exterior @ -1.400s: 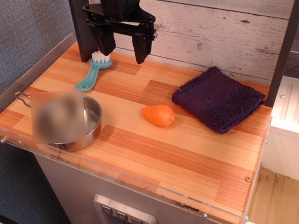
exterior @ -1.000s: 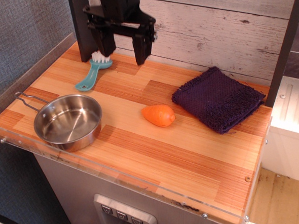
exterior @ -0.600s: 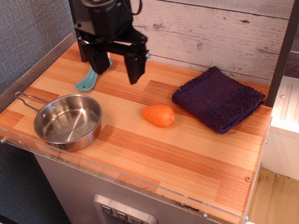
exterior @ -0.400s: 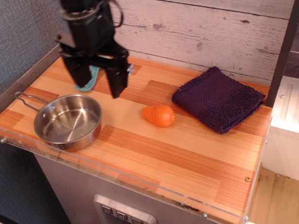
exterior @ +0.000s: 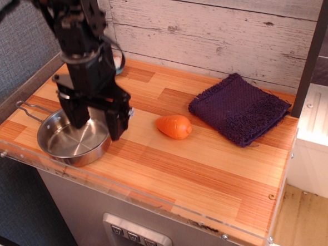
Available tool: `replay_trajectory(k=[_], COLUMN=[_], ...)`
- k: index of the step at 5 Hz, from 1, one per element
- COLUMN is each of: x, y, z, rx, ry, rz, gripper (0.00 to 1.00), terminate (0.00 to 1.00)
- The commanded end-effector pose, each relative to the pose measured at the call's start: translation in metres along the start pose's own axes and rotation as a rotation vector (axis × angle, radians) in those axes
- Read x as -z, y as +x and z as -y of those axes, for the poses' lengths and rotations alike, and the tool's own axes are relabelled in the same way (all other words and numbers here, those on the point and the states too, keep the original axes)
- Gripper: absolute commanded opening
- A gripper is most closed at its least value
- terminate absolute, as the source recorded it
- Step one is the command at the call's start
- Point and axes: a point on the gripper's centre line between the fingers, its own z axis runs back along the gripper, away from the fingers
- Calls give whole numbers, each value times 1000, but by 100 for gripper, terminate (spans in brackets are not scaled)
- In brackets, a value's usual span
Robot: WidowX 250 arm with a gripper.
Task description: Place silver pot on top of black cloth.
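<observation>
My gripper needs to lift the pot (exterior: pixel 65 146) by its thin rim (exterior: pixel 110 138) next, because the pot is too wide across for my gripper's fingers.
The silver pot (exterior: pixel 65 146) sits at the front left of the wooden table, its wire handle (exterior: pixel 26 109) pointing back left. My gripper (exterior: pixel 97 124) is open and hangs over the pot's right rim, one finger (exterior: pixel 78 114) over the pot's inside and the other finger (exterior: pixel 117 121) just outside the rim. It holds nothing. The dark purple cloth (exterior: pixel 240 108) lies flat at the back right of the table, well apart from the pot. An orange toy carrot (exterior: pixel 174 126) lies between the pot and the cloth.
The wooden table (exterior: pixel 183 166) has a clear plastic lip along its front edge. A plank wall (exterior: pixel 219 25) stands behind. The arm hides the teal brush at the back left. A dark post (exterior: pixel 313 52) rises at the right.
My gripper has moved from the back of the table forward and left, and down, to stand over the pot's right rim. It stayed open. Pot, carrot and cloth have not moved.
</observation>
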Motion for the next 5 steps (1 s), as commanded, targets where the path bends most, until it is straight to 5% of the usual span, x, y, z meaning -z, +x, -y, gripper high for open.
replay_trajectory(k=[1, 2, 3, 5], x=[29, 42, 39, 23], y=[3, 2, 2, 1], z=[7, 7, 6, 2], rx=[27, 42, 55, 60], ry=[28, 19, 17, 16], rz=[8, 5, 29, 64], gripper=[100, 100, 0, 0], terminate=[0, 0, 0, 0])
